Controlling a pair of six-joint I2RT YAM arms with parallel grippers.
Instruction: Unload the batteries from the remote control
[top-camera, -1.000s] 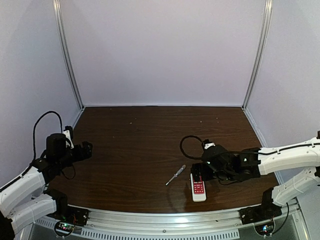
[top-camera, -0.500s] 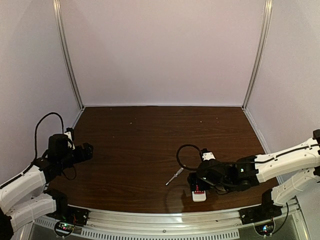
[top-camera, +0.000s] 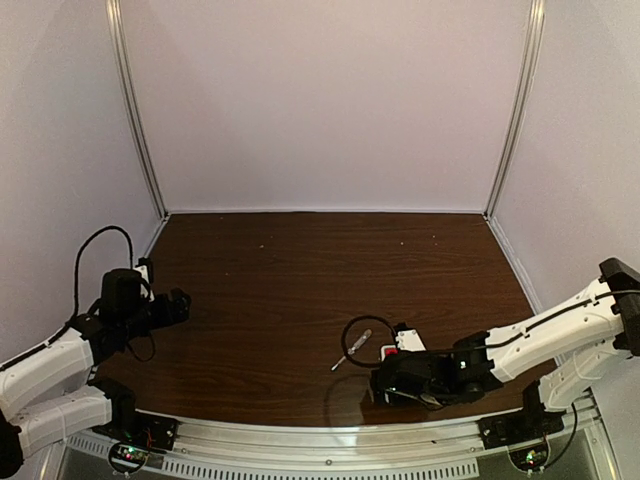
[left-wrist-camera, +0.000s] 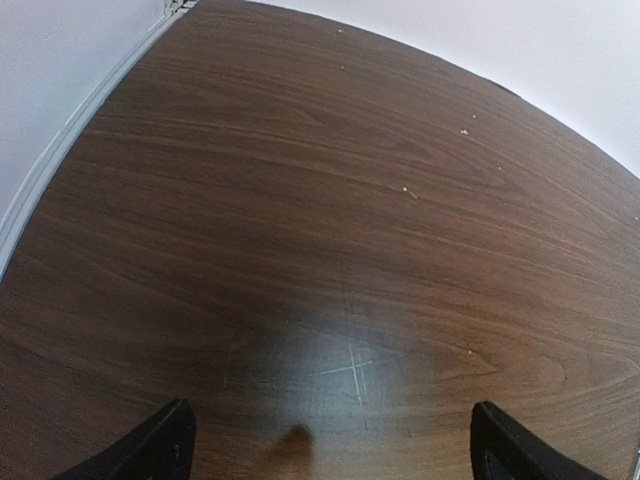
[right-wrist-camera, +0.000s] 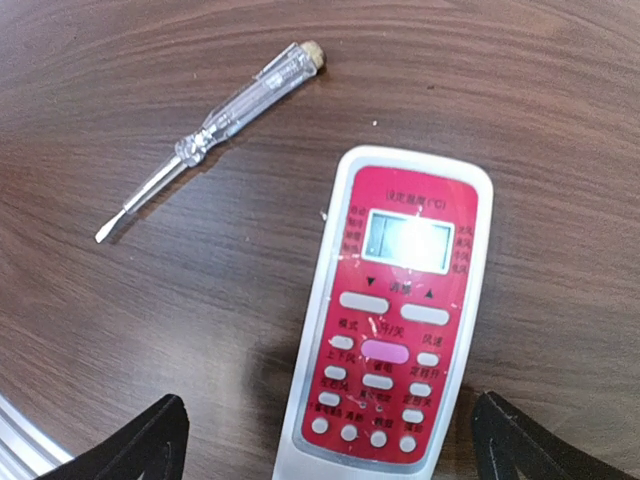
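The remote (right-wrist-camera: 362, 430) is below my right gripper's fingers in the right wrist view, so my right gripper should move down before it closes on the remote between them.
The remote control (right-wrist-camera: 395, 320) lies face up on the table, its red button face and small display showing. In the top view only its far end (top-camera: 389, 353) shows from under my right arm. My right gripper (right-wrist-camera: 330, 452) is open, with one finger on each side of the remote's near end and not touching it; it also shows in the top view (top-camera: 392, 385). My left gripper (left-wrist-camera: 330, 455) is open and empty over bare wood at the far left of the table (top-camera: 178, 305). The batteries are hidden.
A slim clear-handled screwdriver (right-wrist-camera: 210, 130) lies just left of and beyond the remote, also seen from above (top-camera: 352, 349). The metal rail of the table's near edge (top-camera: 330, 440) runs close behind the right gripper. Faint cross scratches (left-wrist-camera: 355, 365) mark the wood under the left gripper.
My right arm has moved left and toward the near edge, settling over the remote and covering most of it in the top view. The left arm has barely shifted.
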